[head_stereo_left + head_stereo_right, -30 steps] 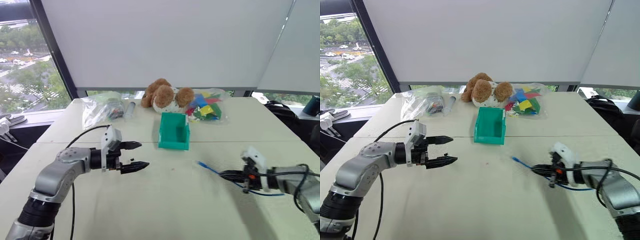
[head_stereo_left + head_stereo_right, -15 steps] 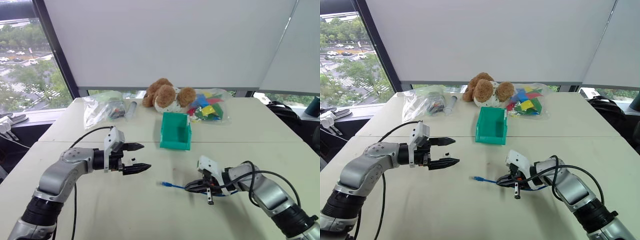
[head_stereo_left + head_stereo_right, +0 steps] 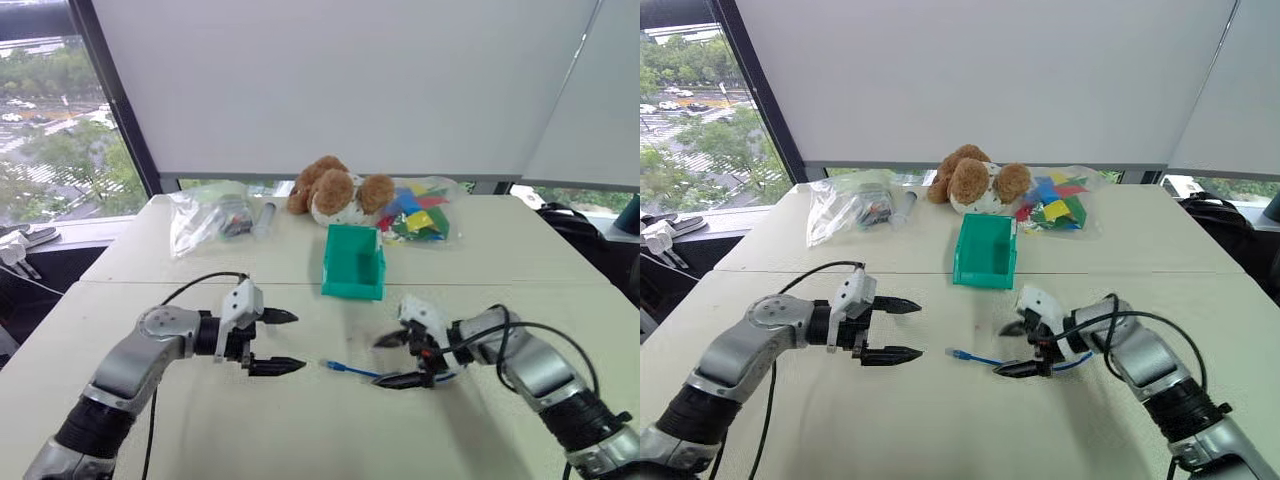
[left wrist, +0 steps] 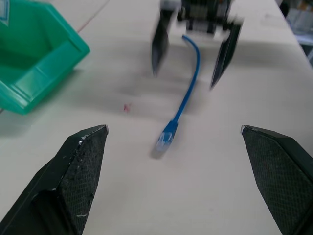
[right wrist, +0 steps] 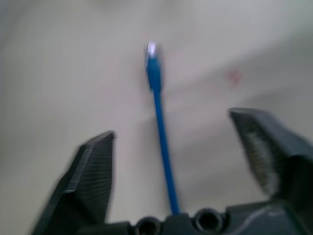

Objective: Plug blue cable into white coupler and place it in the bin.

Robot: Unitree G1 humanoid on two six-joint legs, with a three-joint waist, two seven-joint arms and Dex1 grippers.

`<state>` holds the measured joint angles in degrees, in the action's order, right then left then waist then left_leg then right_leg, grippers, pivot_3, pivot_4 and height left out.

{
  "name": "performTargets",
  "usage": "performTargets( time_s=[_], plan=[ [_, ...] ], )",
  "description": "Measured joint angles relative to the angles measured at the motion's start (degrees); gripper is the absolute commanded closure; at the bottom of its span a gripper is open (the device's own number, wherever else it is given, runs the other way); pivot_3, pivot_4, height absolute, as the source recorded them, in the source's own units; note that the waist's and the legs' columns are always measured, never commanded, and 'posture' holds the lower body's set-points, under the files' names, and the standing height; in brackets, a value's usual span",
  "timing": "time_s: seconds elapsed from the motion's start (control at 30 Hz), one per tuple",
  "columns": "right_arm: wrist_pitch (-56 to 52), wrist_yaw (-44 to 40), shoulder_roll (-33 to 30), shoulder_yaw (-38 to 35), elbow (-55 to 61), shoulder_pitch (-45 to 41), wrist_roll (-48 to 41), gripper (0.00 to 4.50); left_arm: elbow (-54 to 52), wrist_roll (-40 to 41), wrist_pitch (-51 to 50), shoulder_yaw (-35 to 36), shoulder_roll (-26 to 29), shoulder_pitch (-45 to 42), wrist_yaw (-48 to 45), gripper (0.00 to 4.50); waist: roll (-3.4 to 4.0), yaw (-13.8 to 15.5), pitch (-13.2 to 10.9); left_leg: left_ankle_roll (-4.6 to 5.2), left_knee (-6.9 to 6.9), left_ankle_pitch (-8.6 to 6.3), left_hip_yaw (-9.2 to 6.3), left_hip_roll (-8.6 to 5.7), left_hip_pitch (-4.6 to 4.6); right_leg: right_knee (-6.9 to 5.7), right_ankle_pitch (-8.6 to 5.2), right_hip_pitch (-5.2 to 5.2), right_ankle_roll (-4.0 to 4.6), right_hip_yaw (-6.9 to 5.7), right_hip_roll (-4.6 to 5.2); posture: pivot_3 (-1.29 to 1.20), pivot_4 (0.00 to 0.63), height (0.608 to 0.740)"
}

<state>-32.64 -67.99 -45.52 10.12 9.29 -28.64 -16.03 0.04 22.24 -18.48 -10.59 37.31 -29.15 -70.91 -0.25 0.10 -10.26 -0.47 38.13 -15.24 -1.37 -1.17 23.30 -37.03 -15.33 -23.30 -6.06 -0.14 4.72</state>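
Note:
My left gripper should grab the blue cable next, and it should take it by its connector end (image 3: 335,365) (image 5: 153,73), which points toward it. Then my right gripper can take the cable over.
The blue cable (image 3: 352,371) lies on the table in front of the bin (image 3: 353,262), its plug end (image 4: 167,133) pointing at my left gripper. My right gripper (image 3: 384,360) is open, its black fingers (image 4: 225,51) standing either side of the cable, which runs back to the gripper's base (image 5: 164,147). My left gripper (image 3: 292,342) faces it from the left, open and empty, just short of the plug. The teal-green bin stands open-topped behind both grippers. The white coupler is out of view.
A brown teddy bear (image 3: 335,190) sits behind the bin at the table's far edge. A clear bag (image 3: 205,215) lies to its left, a bag of coloured pieces (image 3: 415,215) to its right. A grey tube (image 3: 265,215) lies by the left bag.
My right gripper carried the blue cable leftward to the table's middle while shut on it, and has now opened. My left gripper has sunk a little toward the table.

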Motion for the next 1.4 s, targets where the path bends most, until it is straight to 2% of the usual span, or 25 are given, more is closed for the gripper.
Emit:
performTargets(
  time_s=[0.23, 0.4, 0.73, 1.03, 1.13, 1.27, 1.33, 1.37, 1.4],
  plan=[
    [-10.3, 5.2, -2.1, -8.7, 17.0, 8.0, -8.1, 0.05, 18.1, -8.3, 14.5, -7.0, -7.9, -7.9, -7.5, 0.0, -0.01, 0.7, 0.0, 0.01, 0.03, 0.0, 0.0, -0.03, 0.06, 0.04, 0.0, 0.0, 0.0, -0.01, 0.02, 0.0, 0.15, 0.74],
    [-14.8, 10.6, -2.5, -12.3, 23.4, 11.9, -10.9, 0.05, 28.5, -12.9, 21.6, -10.4, -11.4, -11.1, -10.7, 0.0, -0.01, 0.3, 0.0, 0.02, 0.02, -0.01, 0.0, 0.02, 0.06, -0.02, 0.0, -0.06, 0.0, -0.01, -0.03, 0.0, 0.15, 0.74],
    [-17.0, 16.4, -2.5, -13.5, 26.6, 14.8, -13.6, 0.05, 39.1, -15.4, 26.4, -10.3, -14.8, -14.5, -11.8, 0.0, -0.03, 0.6, 0.0, 0.03, 0.04, -0.01, -0.01, 0.0, 0.08, -0.02, 0.0, -0.05, -0.01, -0.01, -0.02, 0.0, 0.15, 0.74],
    [-16.9, 17.9, -2.9, -13.4, 26.6, 14.8, -14.1, 0.05, 42.2, -16.1, 26.7, -10.0, -18.3, -16.0, -11.6, 0.0, -0.03, 0.6, 0.0, 0.03, 0.05, -0.02, -0.02, -0.01, 0.08, -0.02, 0.0, -0.04, -0.01, -0.01, -0.03, 0.0, 0.15, 0.74],
    [-16.9, 18.1, -3.2, -13.4, 26.6, 15.0, -14.1, 0.0, 42.7, -16.3, 26.8, -9.9, -18.5, -16.2, -11.6, 0.84, -0.03, 0.5, 0.0, 0.03, 0.05, -0.02, -0.02, 0.0, 0.07, -0.02, 0.0, -0.04, -0.01, -0.02, -0.04, 0.0, 0.15, 0.74],
    [-16.9, 18.3, -3.6, -13.4, 26.9, 15.3, -14.2, 0.0, 43.2, -16.8, 26.9, -9.3, -18.6, -16.2, -11.7, 2.85, -0.03, 0.6, 0.0, 0.04, 0.05, -0.02, -0.02, 0.0, 0.07, -0.02, 0.0, -0.04, -0.01, -0.02, -0.04, 0.0, 0.15, 0.74],
    [-16.9, 18.6, -4.1, -13.4, 27.6, 15.5, -14.5, 0.0, 43.5, -16.9, 27.0, -8.9, -18.5, -16.2, -11.7, 4.0, -0.03, 0.6, 0.0, 0.04, 0.05, -0.02, -0.02, 0.0, 0.07, -0.02, 0.0, -0.04, -0.01, -0.02, -0.04, 0.0, 0.15, 0.74],
    [-16.9, 18.7, -4.3, -13.4, 27.8, 15.5, -14.6, 0.0, 43.7, -17.0, 27.0, -8.9, -18.5, -16.2, -11.7, 4.41, -0.03, 0.6, 0.0, 0.04, 0.05, -0.02, -0.02, 0.0, 0.07, -0.02, 0.0, -0.04, -0.01, -0.02, -0.04, 0.0, 0.15, 0.74],
    [-16.9, 18.9, -4.5, -13.5, 28.1, 15.8, -14.7, 0.0, 43.7, -17.1, 27.1, -8.8, -18.4, -16.2, -11.8, 4.47, -0.03, 0.6, 0.0, 0.04, 0.05, -0.02, -0.02, 0.0, 0.07, -0.02, 0.0, -0.04, -0.01, -0.02, -0.04, 0.0, 0.15, 0.74]
  ],
)
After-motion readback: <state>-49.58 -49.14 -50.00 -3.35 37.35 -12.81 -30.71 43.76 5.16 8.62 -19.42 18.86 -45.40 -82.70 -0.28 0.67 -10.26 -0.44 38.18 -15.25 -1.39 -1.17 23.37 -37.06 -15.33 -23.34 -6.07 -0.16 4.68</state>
